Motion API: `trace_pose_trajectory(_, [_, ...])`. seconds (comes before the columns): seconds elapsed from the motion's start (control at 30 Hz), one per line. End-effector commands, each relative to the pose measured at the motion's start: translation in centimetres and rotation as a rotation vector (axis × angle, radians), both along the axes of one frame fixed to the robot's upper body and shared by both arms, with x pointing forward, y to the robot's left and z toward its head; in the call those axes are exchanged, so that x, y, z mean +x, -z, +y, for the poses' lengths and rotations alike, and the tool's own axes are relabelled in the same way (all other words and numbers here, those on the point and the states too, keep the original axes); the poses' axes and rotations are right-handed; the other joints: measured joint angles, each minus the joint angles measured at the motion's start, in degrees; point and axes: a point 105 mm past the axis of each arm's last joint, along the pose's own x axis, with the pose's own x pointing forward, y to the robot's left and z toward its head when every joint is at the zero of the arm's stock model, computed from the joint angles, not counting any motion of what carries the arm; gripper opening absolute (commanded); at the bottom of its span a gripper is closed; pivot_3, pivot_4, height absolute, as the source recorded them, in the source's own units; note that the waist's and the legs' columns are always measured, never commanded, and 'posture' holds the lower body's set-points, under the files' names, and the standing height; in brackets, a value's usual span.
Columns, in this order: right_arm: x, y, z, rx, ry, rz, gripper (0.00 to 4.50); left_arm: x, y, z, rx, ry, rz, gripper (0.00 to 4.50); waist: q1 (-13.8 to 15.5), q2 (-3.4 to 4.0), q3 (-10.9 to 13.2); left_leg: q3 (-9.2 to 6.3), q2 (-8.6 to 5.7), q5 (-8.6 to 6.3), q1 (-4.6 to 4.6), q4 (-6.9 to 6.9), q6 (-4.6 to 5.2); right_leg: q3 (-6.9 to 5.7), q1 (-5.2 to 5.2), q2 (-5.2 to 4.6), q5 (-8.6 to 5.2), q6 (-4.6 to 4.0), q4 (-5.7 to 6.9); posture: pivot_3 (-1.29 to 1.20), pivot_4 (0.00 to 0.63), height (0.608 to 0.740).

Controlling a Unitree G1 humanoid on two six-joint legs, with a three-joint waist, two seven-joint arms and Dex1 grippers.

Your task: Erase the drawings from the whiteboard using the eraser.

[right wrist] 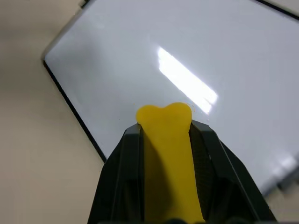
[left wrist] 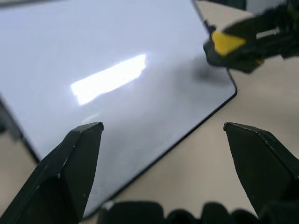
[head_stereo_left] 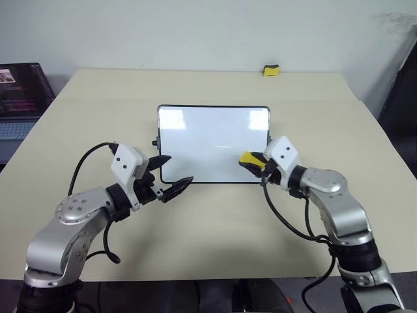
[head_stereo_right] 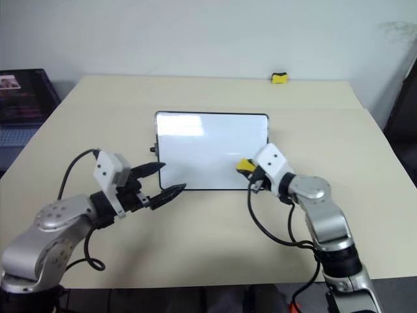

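Observation:
My right gripper needs to keep holding the yellow eraser and move it about 9 cm to the right, off the whiteboard, and about 6 cm down to the beige tabletop before letting go. The eraser is over the whiteboard, short of the tabletop.
The whiteboard stands tilted at the middle of the table, black-framed and glossy. The drawings are out of view: the board's face reads as plain white with glare. My right gripper is shut on the eraser, whose yellow end pokes out between the fingers at the board's lower right corner. Whether it touches the surface I cannot tell. My left gripper is open, with nothing between its fingers, and hovers at the board's lower left corner. In the left wrist view the board lies ahead, with the eraser at the upper right, over the board's right edge.
A squat yellow lump sits at the far edge of the beige table. An open laptop stands off the table's left side. Cables loop from both wrists over the tabletop in front of the board.

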Motion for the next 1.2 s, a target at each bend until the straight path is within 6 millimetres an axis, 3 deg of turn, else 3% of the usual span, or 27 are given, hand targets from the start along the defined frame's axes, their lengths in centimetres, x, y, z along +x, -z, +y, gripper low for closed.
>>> trace_pose_trajectory(0.03, [-0.8, 0.4, -3.4, 0.032, 0.211, 0.005, 1.0, -0.5, -0.3, -2.9, 0.033, 0.222, -0.007, 4.5, 0.1, -0.01, 0.0, -0.02, 0.0, 0.0, -0.01, 0.0, 0.0, -0.02, 0.0, 0.02, 0.0, 0.01, -0.01, 0.0, 0.15, 0.74])
trace_pose_trajectory(0.1, [-1.1, 1.8, -5.3, 0.068, 0.362, 0.052, 1.0, -1.1, 0.1, -4.5, 0.064, 0.358, 0.013, 4.5, 0.1, -0.01, 0.0, -0.02, 0.0, 0.0, -0.03, -0.02, 0.0, -0.02, 0.0, 0.06, -0.01, 0.02, -0.04, 0.0, 0.15, 0.74])
trace_pose_trajectory(0.27, [-1.6, 4.3, -8.0, 0.171, 0.621, 0.142, 1.0, -2.6, 1.6, -7.6, 0.148, 0.629, 0.044, 4.5, -0.7, 0.01, 0.0, 0.04, 0.02, 0.0, -0.01, 0.0, -0.01, 0.07, -0.02, 0.11, -0.01, 0.02, 0.0, 0.0, 0.15, 0.74])
trace_pose_trajectory(0.43, [-1.3, 4.5, -8.6, 0.253, 0.717, 0.17, 1.0, -3.0, 2.6, -9.0, 0.202, 0.761, 0.048, 4.5, -1.2, 0.03, 0.0, 0.02, 0.02, 0.0, -0.02, 0.03, -0.01, 0.08, -0.02, 0.17, -0.02, 0.03, 0.02, 0.0, 0.15, 0.74])
trace_pose_trajectory(0.6, [-1.3, 4.8, -9.3, 0.308, 0.774, 0.209, 1.0, -2.3, 3.0, -9.6, 0.218, 0.784, 0.03, 4.5, -1.2, 0.02, 0.0, -0.01, 0.02, 0.0, -0.05, 0.02, 0.0, 0.06, -0.02, 0.19, -0.02, 0.04, 0.0, 0.0, 0.15, 0.74])
trace_pose_trajectory(0.93, [-0.9, 4.8, -8.6, 0.345, 0.757, 0.236, 1.0, -1.3, 2.8, -9.7, 0.215, 0.756, 0.005, 4.5, -1.2, 0.02, 0.0, -0.02, 0.02, 0.0, -0.06, 0.04, 0.02, 0.06, -0.02, 0.2, -0.02, 0.04, 0.0, 0.0, 0.15, 0.74])
trace_pose_trajectory(1.2, [-0.6, 4.6, -8.7, 0.355, 0.76, 0.218, 3.73, -1.7, 3.1, -9.7, 0.203, 0.739, 0.01, 4.5, -1.2, 0.02, 0.0, -0.03, 0.02, 0.0, -0.08, 0.05, 0.01, 0.06, -0.02, 0.2, -0.02, 0.03, 0.01, 0.0, 0.15, 0.74])
